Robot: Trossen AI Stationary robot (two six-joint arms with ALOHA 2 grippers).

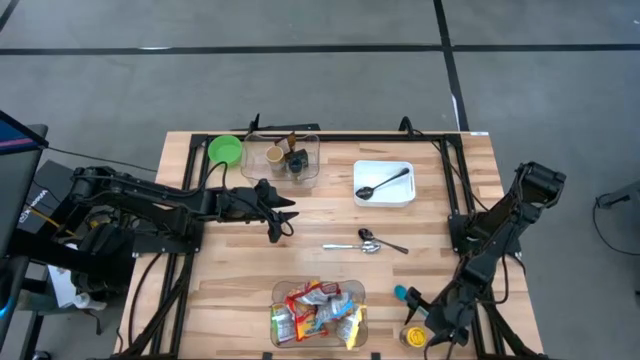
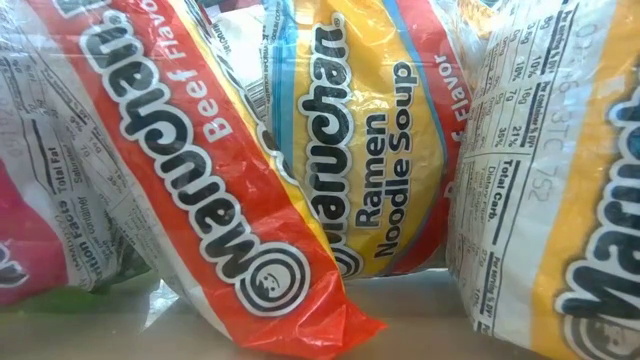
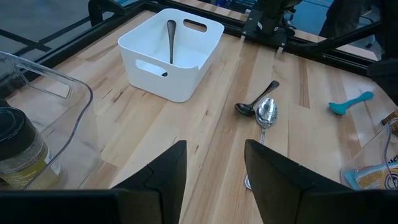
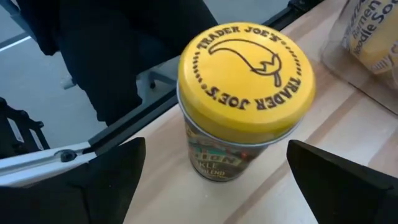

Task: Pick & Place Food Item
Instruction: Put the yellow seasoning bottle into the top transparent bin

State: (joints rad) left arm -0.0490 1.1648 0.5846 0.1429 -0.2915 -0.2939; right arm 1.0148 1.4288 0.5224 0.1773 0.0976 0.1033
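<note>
My right gripper should move about 3 cm down and about 3 cm across toward the jar first and then close on it. Its fingers stop short of the yellow-lidded jar (image 1: pixel 413 337) (image 4: pixel 239 102), so closing now would miss.
A jar with a yellow Trader Joe's lid (image 4: pixel 245 74) stands upright on its base at the table's near right corner (image 1: pixel 412 338). My right gripper (image 4: pixel 216 152) is open above it, both fingers still short of the jar and apart from it; in the high view the gripper (image 1: pixel 437 330) is just right of the jar. My left gripper (image 3: pixel 214 171) is open and empty over the middle of the table (image 1: pixel 283 215). Ramen packets (image 2: pixel 330 170) lie in a clear bin (image 1: pixel 318 313) at the near edge.
A white bin (image 1: pixel 384 183) holds a black spoon (image 3: pixel 171 37). Two spoons (image 1: pixel 372 242) and a teal utensil (image 1: pixel 405 294) lie on the wood. A clear bin with jars (image 1: pixel 282 158) and a green bowl (image 1: pixel 225 150) stand at the far edge.
</note>
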